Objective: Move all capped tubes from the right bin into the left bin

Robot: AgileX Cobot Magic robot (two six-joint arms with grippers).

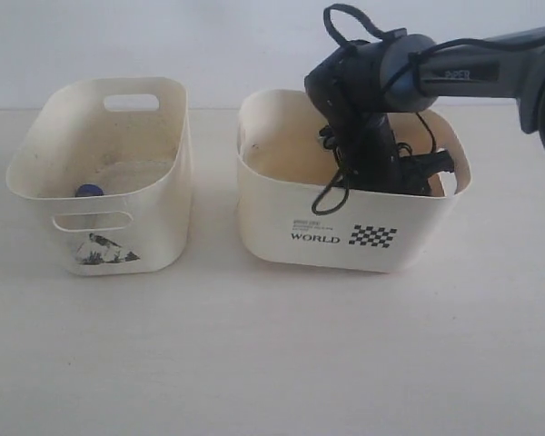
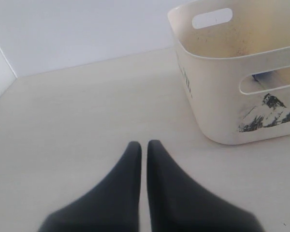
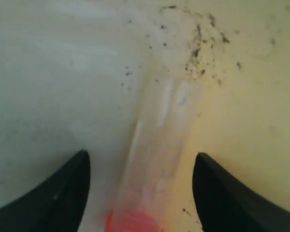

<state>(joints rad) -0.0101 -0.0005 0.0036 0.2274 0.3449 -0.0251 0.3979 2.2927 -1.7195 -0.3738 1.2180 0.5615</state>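
Note:
My right gripper needs to close on the clear tube now, because the gripper's fingers are down on both sides of the tube above its orange-red cap (image 3: 134,221).
A capped tube (image 3: 157,145), clear with an orange-red cap, lies on the speckled floor of the right bin (image 1: 345,238). My right gripper (image 3: 142,155) is down inside that bin, open, one finger on each side of the tube with a gap on both sides. In the exterior view the bin's front wall hides its fingertips and the tube. Another capped tube (image 1: 89,191), blue-capped, lies in the left bin (image 1: 154,227). My left gripper (image 2: 144,143) is shut and empty, raised over the table beside the left bin (image 2: 217,96).
The two bins stand side by side on a pale table (image 1: 254,345) with a narrow gap between them. The right arm (image 1: 472,73) comes in from the upper right over the right bin's rim. A white wall stands behind.

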